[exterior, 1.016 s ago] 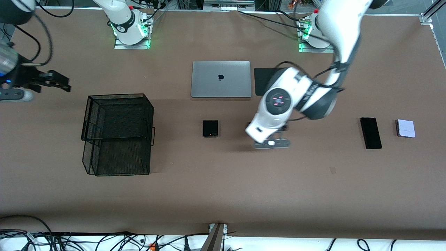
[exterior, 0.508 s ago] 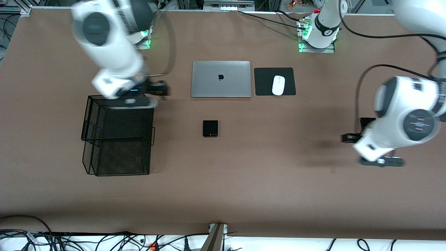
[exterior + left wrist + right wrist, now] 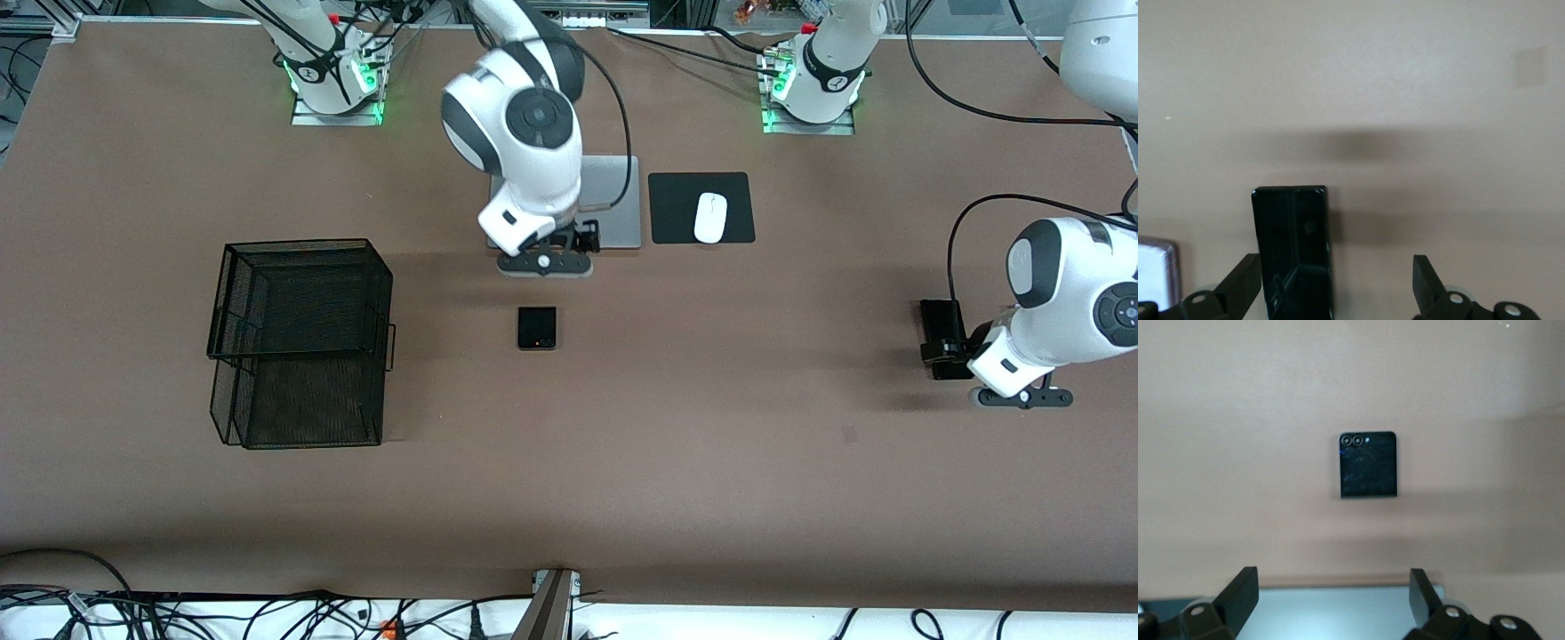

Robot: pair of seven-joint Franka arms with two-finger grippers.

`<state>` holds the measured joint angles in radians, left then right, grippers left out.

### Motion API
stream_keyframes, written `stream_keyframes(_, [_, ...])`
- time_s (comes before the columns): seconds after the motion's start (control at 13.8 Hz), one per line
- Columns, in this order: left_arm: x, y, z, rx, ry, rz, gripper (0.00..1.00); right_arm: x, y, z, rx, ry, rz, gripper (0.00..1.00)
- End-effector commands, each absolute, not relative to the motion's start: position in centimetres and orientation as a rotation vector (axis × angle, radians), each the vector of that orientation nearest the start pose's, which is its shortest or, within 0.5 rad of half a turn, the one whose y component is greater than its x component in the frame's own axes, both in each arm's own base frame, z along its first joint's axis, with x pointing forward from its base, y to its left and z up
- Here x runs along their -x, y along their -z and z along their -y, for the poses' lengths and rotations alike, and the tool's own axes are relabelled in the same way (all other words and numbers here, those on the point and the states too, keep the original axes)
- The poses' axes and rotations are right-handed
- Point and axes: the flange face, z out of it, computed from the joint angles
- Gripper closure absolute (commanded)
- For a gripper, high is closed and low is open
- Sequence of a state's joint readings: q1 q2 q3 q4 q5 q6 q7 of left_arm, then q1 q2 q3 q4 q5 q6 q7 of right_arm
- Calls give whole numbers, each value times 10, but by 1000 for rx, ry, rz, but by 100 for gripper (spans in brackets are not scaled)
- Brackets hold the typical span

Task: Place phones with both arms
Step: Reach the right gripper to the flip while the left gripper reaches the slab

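Observation:
The left gripper grabs the phone by its long side edges next, which leaves the long slim black phone's glossy side [image 3: 1293, 247] free for placing.
A small black flip phone [image 3: 537, 328] [image 3: 1368, 464] lies flat mid-table. My right gripper [image 3: 573, 238] [image 3: 1333, 593] hangs open over the silver laptop's near edge, short of that phone, with nothing between its fingers. Toward the left arm's end lies a long slim black phone [image 3: 942, 324] [image 3: 1295, 247]. My left gripper [image 3: 958, 348] [image 3: 1336, 287] is open above it, the slab close beside one finger [image 3: 1243, 280]. A pale lavender phone [image 3: 1153, 270] shows beside the slab in the left wrist view only; in the front view the left arm covers it.
A black wire basket [image 3: 302, 342] stands toward the right arm's end. The silver laptop [image 3: 613, 200] [image 3: 1338, 607] lies closed, with a white mouse [image 3: 710, 217] on a black pad [image 3: 676, 209] beside it. Cables run along the table's near edge.
The right arm has swung from over the basket to over the laptop's near edge. The left arm went from mid-table to over the slim phone. Both grippers stay open.

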<state>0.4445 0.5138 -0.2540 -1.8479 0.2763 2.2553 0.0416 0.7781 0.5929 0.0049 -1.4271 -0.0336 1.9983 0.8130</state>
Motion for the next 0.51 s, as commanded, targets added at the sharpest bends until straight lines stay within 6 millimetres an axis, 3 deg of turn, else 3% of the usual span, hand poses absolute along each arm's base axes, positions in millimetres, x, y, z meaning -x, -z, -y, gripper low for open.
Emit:
stream_keyframes(0.0, [-584,-226,-158,3094,-103,-72,0,-521,-300,-498,3214,47,19,0])
stream_keyframes(0.29, [-574,-200,-166,3112,-128,-57,0,-522,-219,-498,3197,82,84,0])
stream_keyframes(0.44, [-569,-188,-177,3123,-141,-25,0,-521,-201,-494,3205,81,93,0])
